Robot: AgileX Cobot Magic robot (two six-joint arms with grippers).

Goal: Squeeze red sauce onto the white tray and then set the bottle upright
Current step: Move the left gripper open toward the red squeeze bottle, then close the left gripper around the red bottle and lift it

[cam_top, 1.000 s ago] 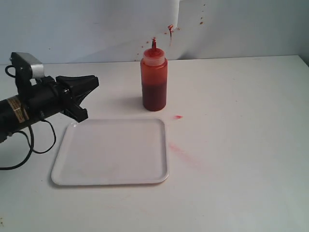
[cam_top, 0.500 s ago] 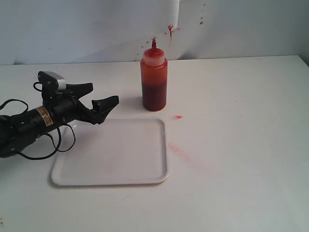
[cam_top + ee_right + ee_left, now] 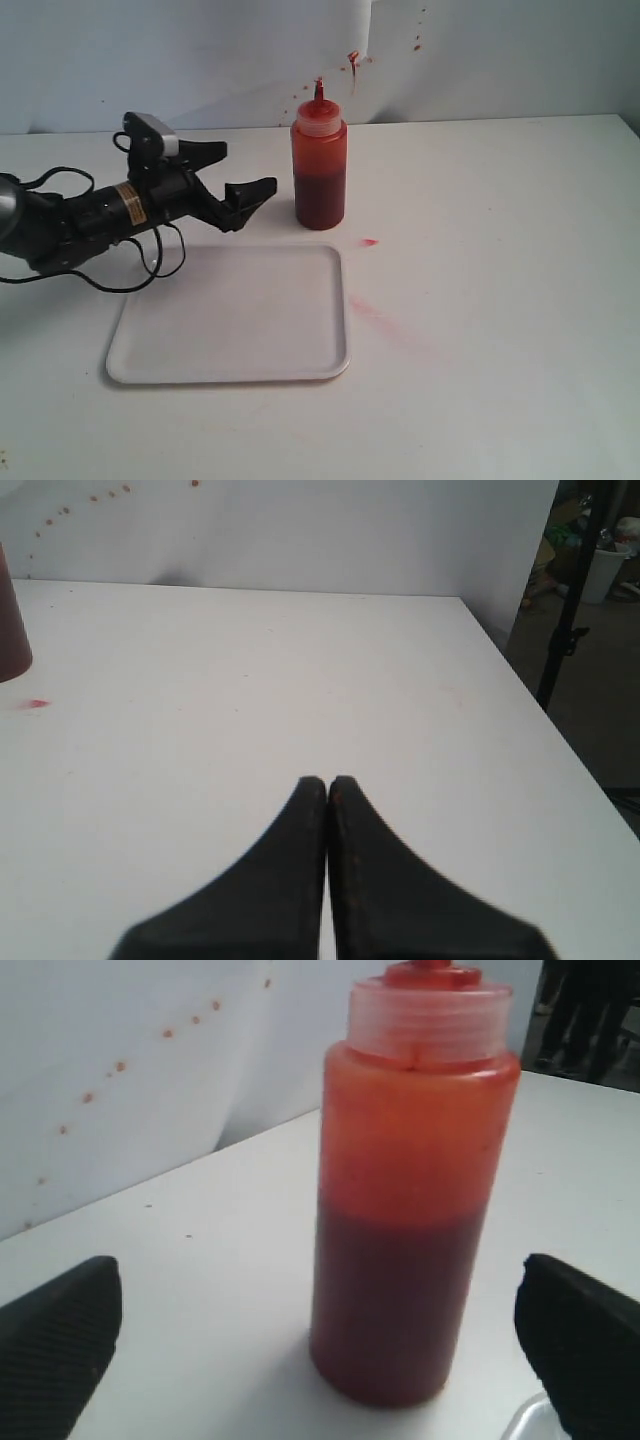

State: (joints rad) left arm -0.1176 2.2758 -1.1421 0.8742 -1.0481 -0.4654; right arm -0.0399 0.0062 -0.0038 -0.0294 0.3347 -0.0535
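Next, my left gripper grabs the bottle around its lower body (image 3: 320, 193), since red sauce smears the nozzle and cap (image 3: 319, 105).
The bottle (image 3: 320, 170) stands upright on the table behind the white tray (image 3: 230, 320), about half full of dark red sauce, nozzle up. My left gripper (image 3: 246, 168) is open, lying sideways just left of the bottle and pointing at it, not touching it. In the left wrist view the bottle (image 3: 410, 1220) fills the middle, with the gripper (image 3: 320, 1268) spread wide and one finger (image 3: 60, 1350) at each side. The tray's surface looks plain white, with no sauce blobs on it. My right gripper (image 3: 327, 782) is shut and empty, out of the exterior view.
A small red drop (image 3: 369, 242) lies on the table right of the bottle, with a faint pink smear (image 3: 375, 312) beside the tray. Red splatter marks the back wall (image 3: 352, 60). The table's right edge (image 3: 540, 730) shows in the right wrist view.
My left gripper has travelled right and toward the back, from the tray's left corner to just beside the bottle, opening on the way. The bottle and tray have not moved.
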